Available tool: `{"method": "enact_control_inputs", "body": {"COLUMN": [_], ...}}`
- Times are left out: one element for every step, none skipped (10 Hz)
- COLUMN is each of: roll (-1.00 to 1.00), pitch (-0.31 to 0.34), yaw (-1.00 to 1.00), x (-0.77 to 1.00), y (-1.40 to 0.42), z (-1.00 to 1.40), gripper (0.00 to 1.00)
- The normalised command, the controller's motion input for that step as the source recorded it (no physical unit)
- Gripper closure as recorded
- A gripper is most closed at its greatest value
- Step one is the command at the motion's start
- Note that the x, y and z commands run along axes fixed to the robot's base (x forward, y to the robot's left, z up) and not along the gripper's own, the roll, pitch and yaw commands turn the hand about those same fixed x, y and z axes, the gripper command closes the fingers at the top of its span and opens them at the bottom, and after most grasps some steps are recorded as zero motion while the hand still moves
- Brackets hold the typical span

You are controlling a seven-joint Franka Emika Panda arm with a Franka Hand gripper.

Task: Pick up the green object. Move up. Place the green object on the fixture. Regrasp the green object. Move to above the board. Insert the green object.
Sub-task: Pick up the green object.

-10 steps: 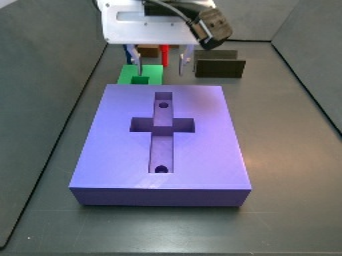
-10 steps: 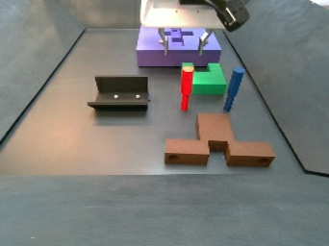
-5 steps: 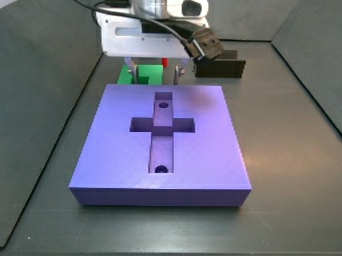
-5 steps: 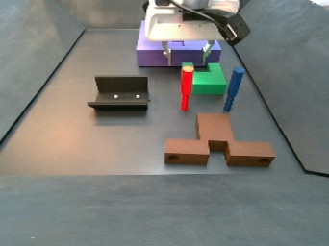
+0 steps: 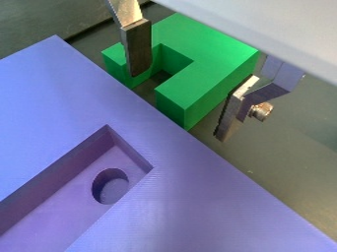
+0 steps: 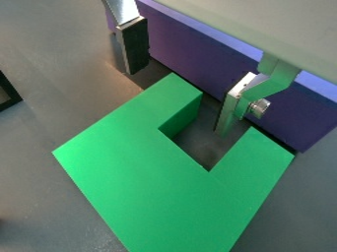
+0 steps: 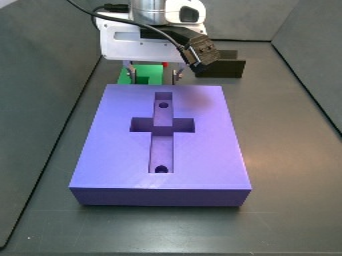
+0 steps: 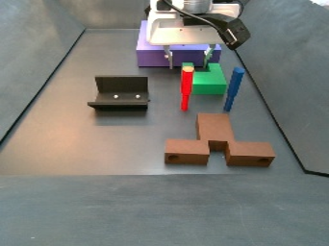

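Note:
I should next pick up the U-shaped block by one of its arms, so that I can set the green object on the fixture [image 7: 222, 66].
The green object [image 5: 200, 71] is a U-shaped block lying on the floor against the far end of the purple board [image 5: 79, 138]. It also shows in the other wrist view [image 6: 138, 182] and in both side views [image 7: 135, 74] [image 8: 213, 81]. My gripper [image 5: 184, 77] is open and low over the green object's end nearest the board [image 6: 243, 74]. One finger [image 5: 132, 44] is at the notch and one finger [image 5: 237, 110] is outside the block's arm. Nothing is held. The fixture [image 8: 119, 93] stands apart and is bare.
A red peg [image 8: 187, 86] and a blue peg [image 8: 234, 88] stand upright beside the green object. A brown block [image 8: 218, 144] lies nearer the front. The fixture also shows behind the board [image 7: 222, 68]. Dark walls ring the floor.
My gripper has come down from above the board's far edge to the green object, still open. The green object has not moved.

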Motion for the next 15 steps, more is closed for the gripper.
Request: {"method": "enact_control_inputs", "body": {"roll": [0.14, 0.16, 0.20, 0.24, 0.23, 0.20, 0.16, 0.13, 0.09, 0.04, 0.00, -0.02, -0.02, 0.00, 0.00], "pitch": [-0.043, -0.069, -0.083, -0.063, -0.026, 0.000, 0.000, 0.000, 0.000, 0.000, 0.000, 0.000, -0.003, -0.026, -0.026], "yaw": [-0.02, 0.00, 0.00, 0.00, 0.00, -0.03, -0.15, -0.19, -0.17, -0.11, 0.00, 0.00, 0.00, 0.04, 0.10], "x": [0.00, 0.00, 0.00, 0.00, 0.00, 0.00, 0.00, 0.00, 0.00, -0.02, -0.01, 0.00, 0.00, 0.00, 0.00], "y": [0.00, 0.00, 0.00, 0.00, 0.00, 0.00, 0.00, 0.00, 0.00, 0.02, 0.03, 0.03, 0.01, 0.00, 0.00], "z": [-0.18, -0.21, -0.21, -0.14, -0.14, -0.13, -0.11, -0.19, -0.16, -0.10, -0.01, 0.00, 0.00, 0.00, 0.00], "gripper": [0.00, 0.00, 0.00, 0.00, 0.00, 0.00, 0.00, 0.00, 0.00, 0.00, 0.00, 0.00, 0.00, 0.00, 0.00]}}
